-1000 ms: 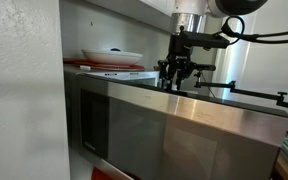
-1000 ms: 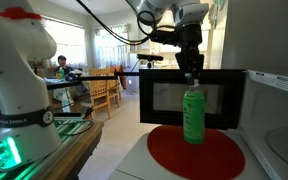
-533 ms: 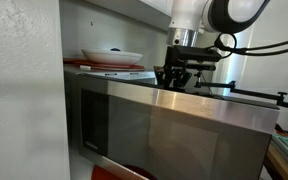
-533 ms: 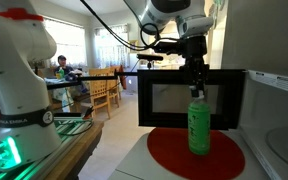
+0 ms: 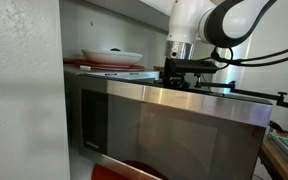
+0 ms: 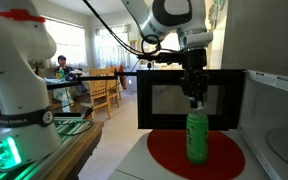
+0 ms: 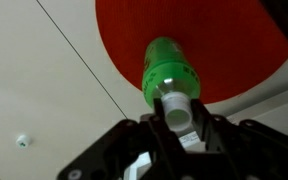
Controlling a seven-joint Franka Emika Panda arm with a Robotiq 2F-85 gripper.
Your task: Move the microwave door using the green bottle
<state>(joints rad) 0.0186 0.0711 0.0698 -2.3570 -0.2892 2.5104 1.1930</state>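
The robot's gripper should open now: its fingers are down behind the door's edge and the bottle's base meets the red mat (image 7: 219, 30), so the green bottle (image 7: 167, 62) would stay standing if let go.
The green bottle (image 6: 197, 138) stands upright over a red round mat (image 6: 169, 155), in front of the microwave door (image 6: 169, 98). The door is swung open, with a steel frame and dark glass. My gripper (image 6: 194, 97) comes from above and is shut on the bottle's neck. In the wrist view the bottle (image 7: 167, 68) hangs below my fingers (image 7: 176, 116), which clamp its pale top above the red mat (image 7: 219, 30). In an exterior view the door (image 5: 174, 125) fills the foreground. It hides the bottle, and only my gripper (image 5: 181, 76) shows behind its top edge.
The microwave body (image 6: 276, 100) is open at the right. A white plate (image 5: 112, 56) sits on flat red items on top of the microwave. The white and red base (image 6: 14, 70) of my own robot arm stands at the left. Chairs and a person are far behind.
My gripper has lowered the green bottle and shifted it slightly right, closer to the red mat. In the view across the door, the door's top edge has shifted a little.
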